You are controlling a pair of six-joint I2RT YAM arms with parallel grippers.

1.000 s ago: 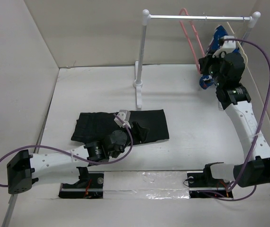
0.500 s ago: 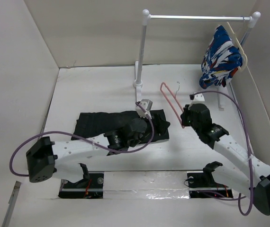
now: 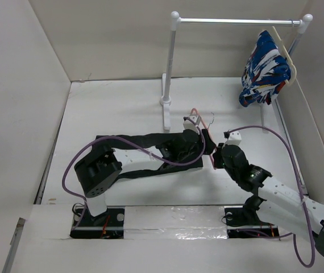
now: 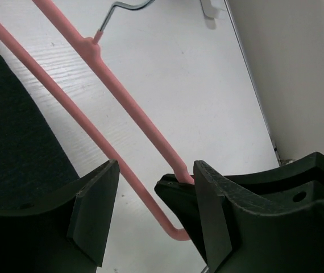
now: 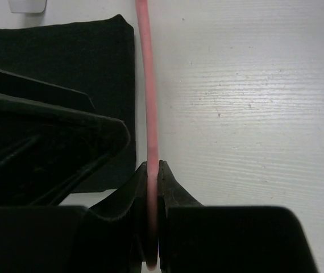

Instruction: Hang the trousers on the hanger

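Note:
I need to grab the pink hanger with my left gripper by the bar that has the hook, near its corner. This leaves the gap between the bars open to place the trousers (image 3: 122,141).
The black trousers (image 3: 122,141) lie flat on the table, partly under my left arm; their right end shows in the left wrist view (image 4: 20,142) and the right wrist view (image 5: 65,51). The pink hanger (image 3: 194,111) lies low at the trousers' right end. My right gripper (image 3: 216,158) is shut on one bar of the hanger (image 5: 146,85), near its corner. My left gripper (image 3: 206,142) is open, its jaws (image 4: 153,219) on either side of the hanger's lower bar (image 4: 65,102), close to the right gripper's fingers (image 4: 179,190).
A white clothes rack (image 3: 167,96) stands at the back, its rail (image 3: 236,21) running right. A blue, white and red patterned garment (image 3: 264,68) hangs on a cream hanger (image 3: 284,48) at the rail's right end. White walls close in on the left, right and back.
My right gripper took the pink hanger off the rail and brought it down beside the trousers. My left arm swung right across the trousers until its open jaws reached the hanger.

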